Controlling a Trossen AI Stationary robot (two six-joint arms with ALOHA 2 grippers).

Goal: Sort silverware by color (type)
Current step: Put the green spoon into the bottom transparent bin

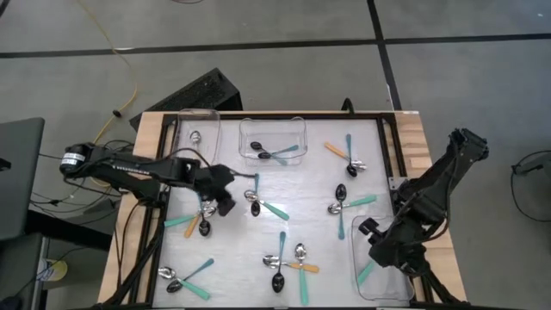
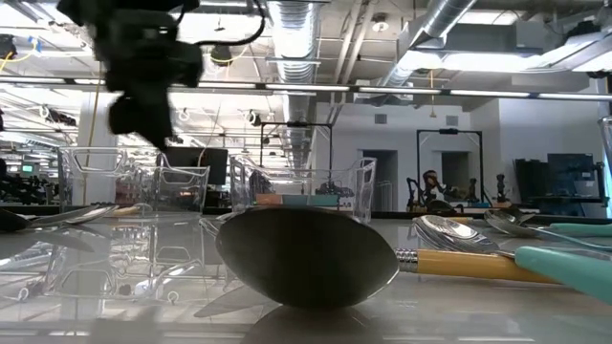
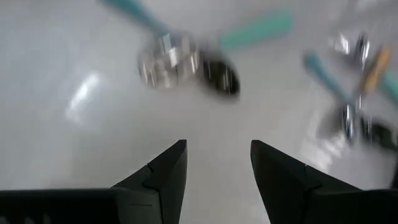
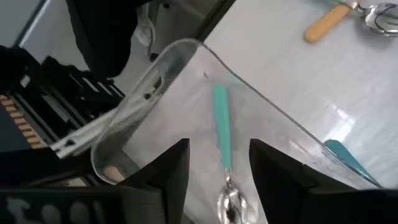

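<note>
My left gripper grips the spoon crossing the orange handle by its teal handle [image 1: 180, 221] next, to sort it into the clear bin [image 1: 387, 286].
Small spoons with teal, blue or orange handles lie scattered on the white table [image 1: 310, 185]. My left gripper [image 1: 225, 200] hovers open over the table's left half, beside a group of teal, orange and blue spoons [image 1: 194, 222]. In its wrist view the open gripper [image 3: 217, 146] holds nothing, and a shiny spoon bowl [image 3: 168, 61] and a dark one [image 3: 221, 76] lie ahead. My right gripper [image 1: 372, 245] is open above the clear bin [image 1: 392, 288] at the near right. A teal-handled spoon [image 4: 221, 134] lies flat on that bin's floor, below the gripper [image 4: 217, 146].
A clear bin at the far middle [image 1: 301, 129] holds blue-handled spoons [image 1: 277, 154]. Another clear bin at the far left [image 1: 207, 120] holds one spoon [image 1: 195, 137]. More spoons lie at the near middle [image 1: 288, 261], near left [image 1: 185, 280] and right [image 1: 349, 207]. A wooden frame [image 1: 417, 142] borders the table.
</note>
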